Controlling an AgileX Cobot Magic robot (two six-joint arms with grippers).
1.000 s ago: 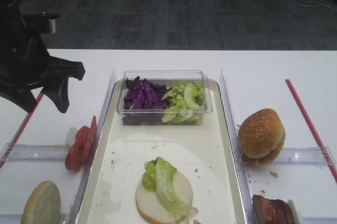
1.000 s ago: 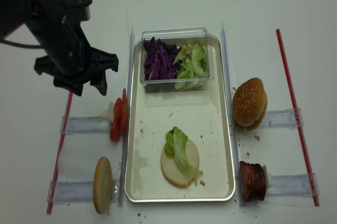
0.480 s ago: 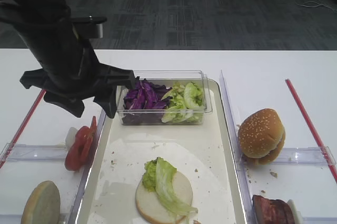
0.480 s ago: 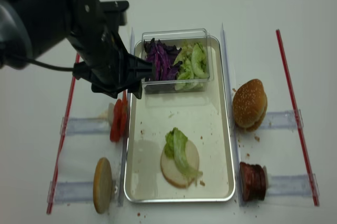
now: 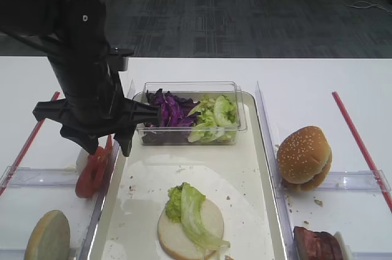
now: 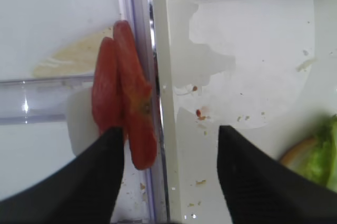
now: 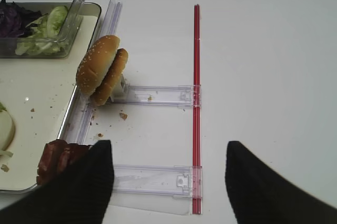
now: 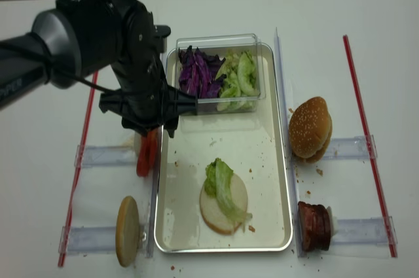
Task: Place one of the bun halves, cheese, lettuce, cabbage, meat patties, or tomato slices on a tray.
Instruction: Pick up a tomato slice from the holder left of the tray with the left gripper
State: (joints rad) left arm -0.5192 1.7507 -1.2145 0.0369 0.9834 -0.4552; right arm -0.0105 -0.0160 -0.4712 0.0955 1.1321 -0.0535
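The tomato slices stand on edge, packed close beside the tray's rim [image 8: 161, 167]. My left gripper next needs to grab a red tomato slice by its upper edge [image 8: 152, 152] for that reason.
Two red tomato slices [image 6: 126, 118] stand on edge in a clear holder just left of the tray's rim [image 6: 158, 129]. My left gripper [image 6: 169, 129] hangs open right above them; one finger is beside the slices and the other is over the cream tray [image 5: 239, 168]. From above, the left gripper [image 8: 152, 131] sits over the tomato slices [image 8: 147, 150]. On the tray lies a bun half [image 5: 174, 235] with a lettuce leaf [image 5: 193, 208] on it. My right gripper [image 7: 168, 147] is open and empty, out of the fixed cameras' view.
A clear tub at the tray's far end holds purple cabbage [image 5: 165, 113] and lettuce [image 5: 214, 116]. A sesame bun [image 5: 303, 156] and meat patties [image 5: 315, 245] stand in holders to the right, and another bun half [image 5: 49, 238] at the front left. Red strips [image 5: 361, 144] edge both sides.
My left arm swung in from the far left and down over the tomato slices. Nothing on the table has moved.
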